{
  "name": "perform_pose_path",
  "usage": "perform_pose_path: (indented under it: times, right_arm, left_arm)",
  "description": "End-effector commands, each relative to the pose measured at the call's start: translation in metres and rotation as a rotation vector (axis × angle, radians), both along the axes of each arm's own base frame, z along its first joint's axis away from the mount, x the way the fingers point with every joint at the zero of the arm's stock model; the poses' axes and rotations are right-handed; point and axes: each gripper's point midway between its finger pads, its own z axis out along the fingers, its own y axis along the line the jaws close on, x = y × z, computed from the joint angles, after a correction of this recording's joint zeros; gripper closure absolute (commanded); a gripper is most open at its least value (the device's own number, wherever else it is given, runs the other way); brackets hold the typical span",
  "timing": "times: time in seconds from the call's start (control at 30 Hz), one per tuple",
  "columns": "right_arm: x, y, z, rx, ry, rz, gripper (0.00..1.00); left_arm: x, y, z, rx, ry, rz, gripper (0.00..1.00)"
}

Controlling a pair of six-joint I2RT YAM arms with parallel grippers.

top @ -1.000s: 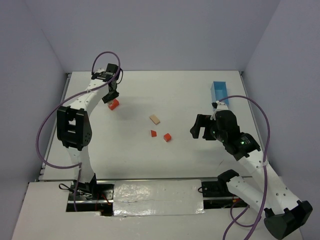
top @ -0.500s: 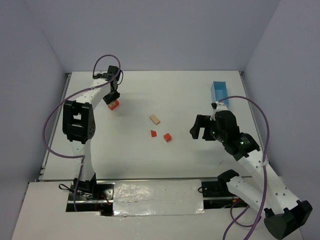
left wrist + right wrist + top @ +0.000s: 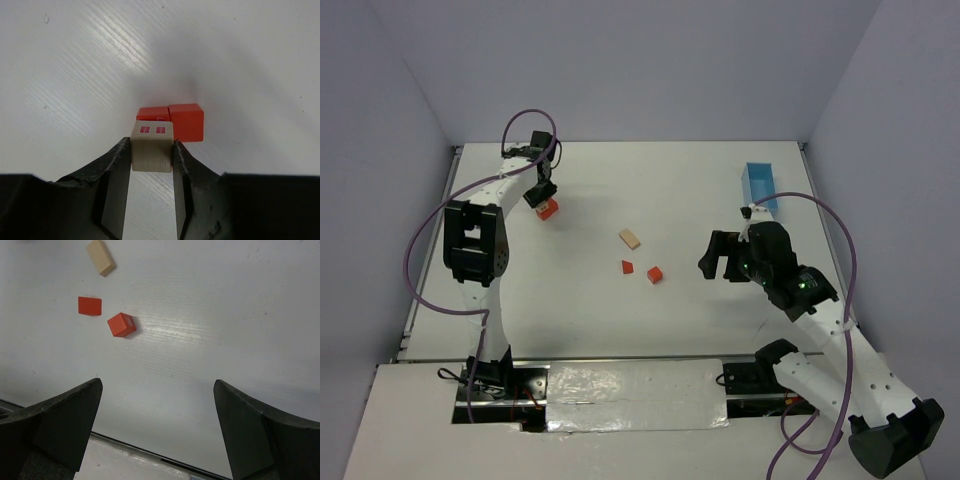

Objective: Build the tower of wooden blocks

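The tan cube [image 3: 151, 149] with red window marks sits close to two red-orange blocks and is squarely lined up with them, so the left gripper should open.
My left gripper [image 3: 151, 150] is shut on a plain tan cube [image 3: 151, 149] with red window marks. It holds the cube just above and beside two red-orange blocks [image 3: 175, 120] at the far left of the table [image 3: 548, 209]. A tan slab [image 3: 630, 238], a red wedge [image 3: 627, 267] and a red cube [image 3: 654, 274] lie loose mid-table; they also show in the right wrist view: the slab [image 3: 101, 257], the wedge [image 3: 90, 306], the cube [image 3: 121, 324]. My right gripper [image 3: 720, 256] is wide open and empty, right of them.
A light blue rectangular box [image 3: 759, 187] stands at the back right. The white table [image 3: 680, 190] ends at grey walls at the back and both sides. A taped strip [image 3: 630, 395] runs along the near edge between the arm bases.
My left gripper has moved down with the tan cube. The right arm and the loose blocks have not moved.
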Motion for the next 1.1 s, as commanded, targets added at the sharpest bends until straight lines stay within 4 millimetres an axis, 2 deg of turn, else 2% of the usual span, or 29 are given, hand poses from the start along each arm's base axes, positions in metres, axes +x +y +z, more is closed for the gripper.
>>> perform_pose_path:
  times: [0.0, 0.23, 0.47, 0.93, 1.07]
  right_arm:
    - [0.0045, 0.0064, 0.0048, 0.013, -0.029, 0.019, 0.0]
    - [0.004, 0.0062, 0.0042, 0.013, -0.029, 0.019, 0.0]
    - [0.003, 0.0084, 0.0035, 0.013, -0.027, 0.028, 0.0]
    - [0.0015, 0.0111, 0.0021, 0.011, -0.021, 0.04, 0.0]
    - [0.001, 0.0118, 0.0011, 0.011, -0.018, 0.042, 0.0]
  left_arm:
    - [0.0058, 0.0009, 0.0023, -0.014, -0.022, 0.033, 0.71]
    - [0.0039, 0.0002, -0.0001, -0.022, -0.029, 0.038, 0.61]
    - [0.0046, 0.0017, 0.0006, -0.023, -0.03, 0.047, 0.61]
    - [0.0022, 0.0044, -0.0057, -0.033, -0.018, 0.056, 0.46]
    - [0.0015, 0.0057, -0.0061, -0.034, -0.016, 0.058, 0.46]
